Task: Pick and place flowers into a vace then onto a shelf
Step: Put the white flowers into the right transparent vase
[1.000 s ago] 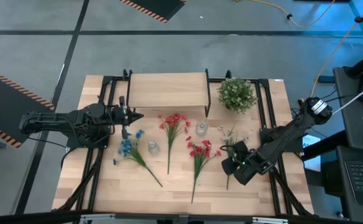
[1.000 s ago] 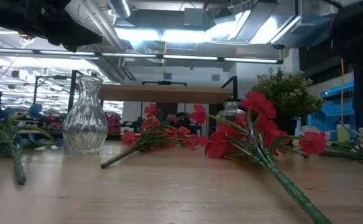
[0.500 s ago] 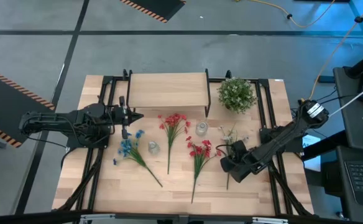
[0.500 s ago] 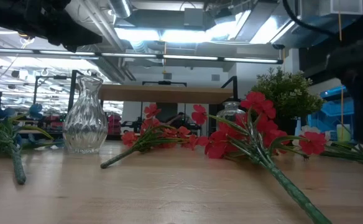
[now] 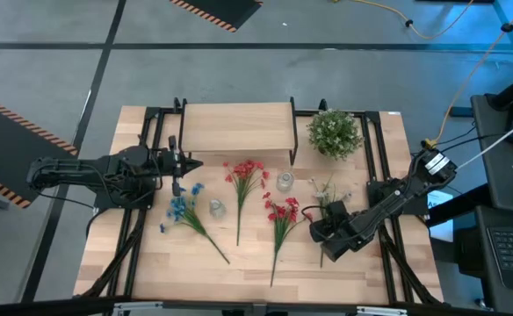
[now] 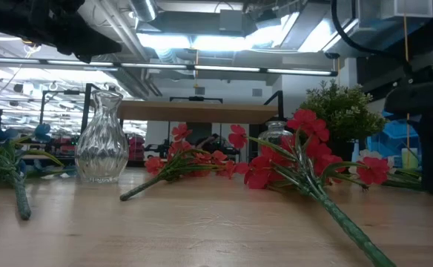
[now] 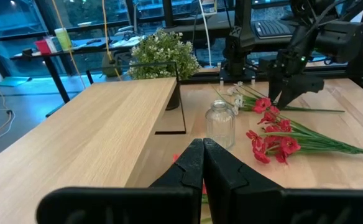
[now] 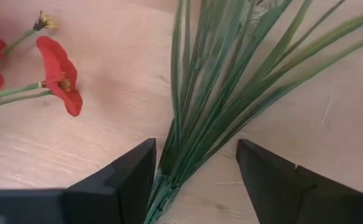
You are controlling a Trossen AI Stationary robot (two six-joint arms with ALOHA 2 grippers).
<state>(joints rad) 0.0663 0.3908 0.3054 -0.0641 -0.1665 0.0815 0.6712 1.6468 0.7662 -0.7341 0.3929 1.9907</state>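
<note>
The green stem bundle has both fingertips reaching the tabletop on either side of it, so my right gripper needs to close on the white sprig now.
Four sprigs lie flat on the table: blue (image 5: 182, 209), orange-red (image 5: 243, 175), red (image 5: 283, 212) and small white (image 5: 327, 191). A clear glass vase (image 5: 216, 209) stands upright between the blue and orange-red sprigs, and is also in the low view (image 6: 101, 141). The shelf (image 5: 237, 128) stands at the far edge. My right gripper (image 5: 327, 232) is open and low over the white sprig; its fingers (image 8: 132, 177) stand on either side of the green stem bundle (image 8: 197, 118). My left gripper (image 5: 186, 164) is shut, hovering near the shelf's left near corner, above the blue sprig.
A round bushy green plant (image 5: 335, 132) sits right of the shelf. A small glass jar (image 5: 285, 181) stands by the shelf's right near leg, between the orange-red and white sprigs. Black rails run along both table sides. Bare wood lies along the near edge.
My right gripper has moved a little toward the table's left edge and come down over the white sprig's stem. In the low view its dark body has dropped lower at the right edge. The flowers, the vase and my left arm have kept still.
</note>
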